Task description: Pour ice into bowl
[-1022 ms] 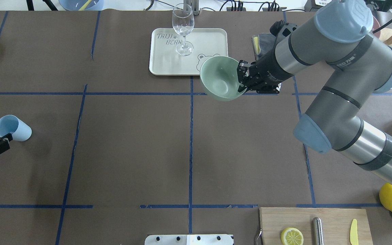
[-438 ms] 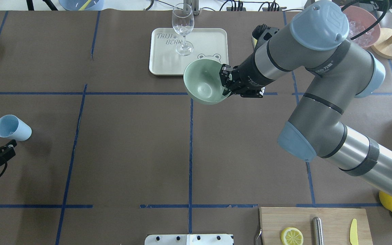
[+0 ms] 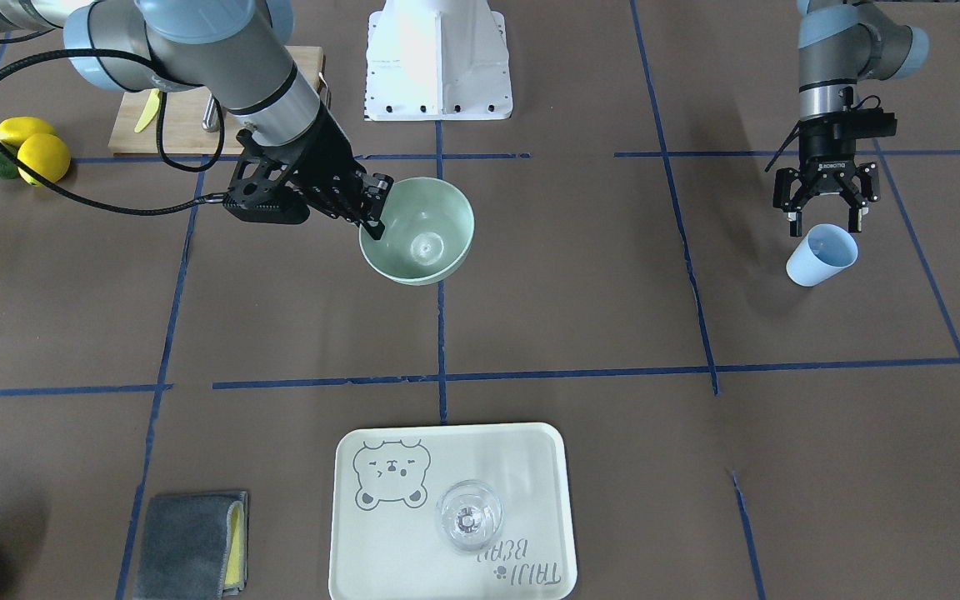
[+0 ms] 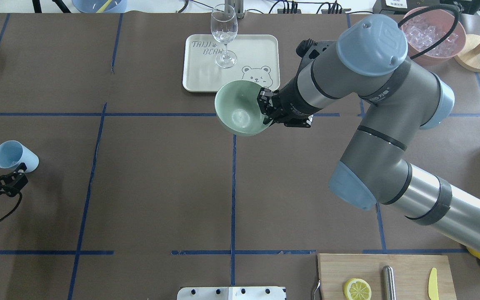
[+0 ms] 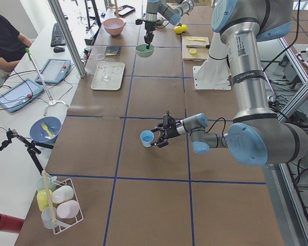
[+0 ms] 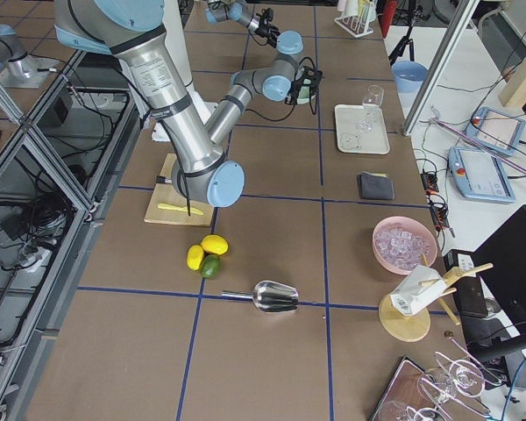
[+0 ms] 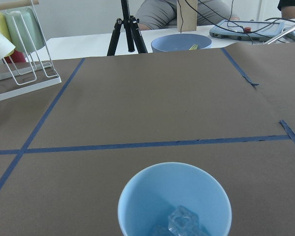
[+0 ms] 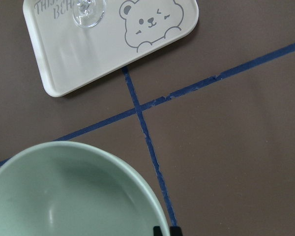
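The light blue cup needs to pour the ice into the bowl, so my left gripper will grab the cup around its round body next.
The pale mint-green bowl is empty and hangs tilted above the table's middle, near the tray's front edge. My right gripper is shut on the bowl's rim; the front view shows the gripper and the bowl. The right wrist view shows the bowl from above. The light blue cup stands at the far left. The ice lies at the bottom of the cup. My left gripper is open, its fingers just short of the cup.
A cream tray with a clear wine glass is at the back. A pink container of ice stands back right. A cutting board with a lemon slice is near the front right. A grey cloth lies beside the tray.
My right arm has carried the bowl leftward in the overhead view, off the tray's corner toward the centre line. My left gripper's fingers have come lower behind the cup.
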{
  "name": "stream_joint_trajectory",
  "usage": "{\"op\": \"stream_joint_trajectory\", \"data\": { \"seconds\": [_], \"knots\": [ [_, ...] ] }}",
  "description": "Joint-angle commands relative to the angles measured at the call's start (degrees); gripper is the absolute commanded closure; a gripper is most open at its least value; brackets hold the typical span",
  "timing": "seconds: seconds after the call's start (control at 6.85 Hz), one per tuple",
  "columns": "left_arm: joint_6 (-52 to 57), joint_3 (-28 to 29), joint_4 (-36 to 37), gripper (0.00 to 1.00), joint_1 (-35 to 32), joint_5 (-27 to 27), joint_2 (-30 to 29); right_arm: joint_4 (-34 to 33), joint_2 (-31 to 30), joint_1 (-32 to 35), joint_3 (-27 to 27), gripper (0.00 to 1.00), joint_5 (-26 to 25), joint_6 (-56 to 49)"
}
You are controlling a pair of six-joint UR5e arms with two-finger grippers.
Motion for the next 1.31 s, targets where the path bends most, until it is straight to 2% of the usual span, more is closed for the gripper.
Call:
{"op": "stream_joint_trajectory", "data": {
  "seconds": [0.0,0.15,0.44,0.73,1.17],
  "knots": [
    [0.0,2.7,-0.2,0.01,0.0,1.8,-3.4,-0.1,6.8,-5.4,-6.6,1.0,-5.5,0.0],
    [0.0,3.9,-0.2,0.01,0.0,2.6,-3.5,0.0,9.4,-7.5,-9.2,1.0,-8.2,0.2],
    [0.0,7.3,-0.3,0.01,-0.1,2.5,-5.8,0.1,10.6,-8.8,-10.5,1.0,-8.6,1.0],
    [0.1,9.6,-0.3,0.01,-0.1,2.5,-7.4,0.1,14.2,-10.0,-14.7,1.0,-10.4,1.0],
    [0.2,9.9,-2.2,0.01,-1.1,2.6,-7.1,0.3,14.3,-11.7,-15.1,1.0,-12.1,1.0]
  ]
}}
